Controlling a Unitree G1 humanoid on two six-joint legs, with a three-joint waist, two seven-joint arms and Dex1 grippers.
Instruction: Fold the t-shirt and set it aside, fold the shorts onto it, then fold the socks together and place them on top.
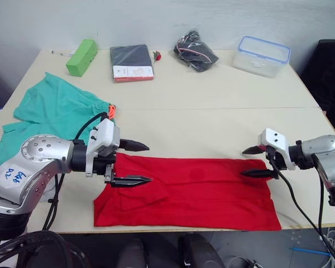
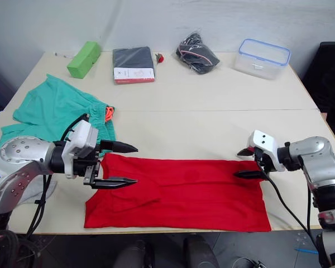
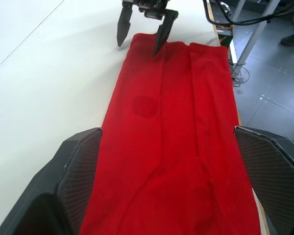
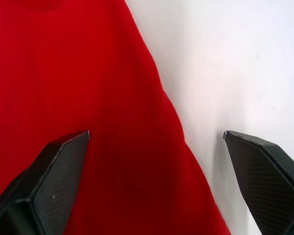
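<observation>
The t-shirt needs to be folded and set aside, so my left gripper should pinch the red t-shirt by its long edge beside the faint print next.
The red t-shirt lies folded into a long band along the table's near edge, with a faint dark print near its middle. My left gripper hangs open over its left end, one finger above the cloth and one past its far edge. At the right end my right gripper is open too, straddling the shirt's far corner. The teal shorts with an orange drawstring lie spread at the table's left. The socks are partly in view behind my left arm.
Along the table's far side stand a green block, a dark packaged garment, a black bundle in a clear bag and a clear lidded box. The shirt's near hem lies close to the table's front edge.
</observation>
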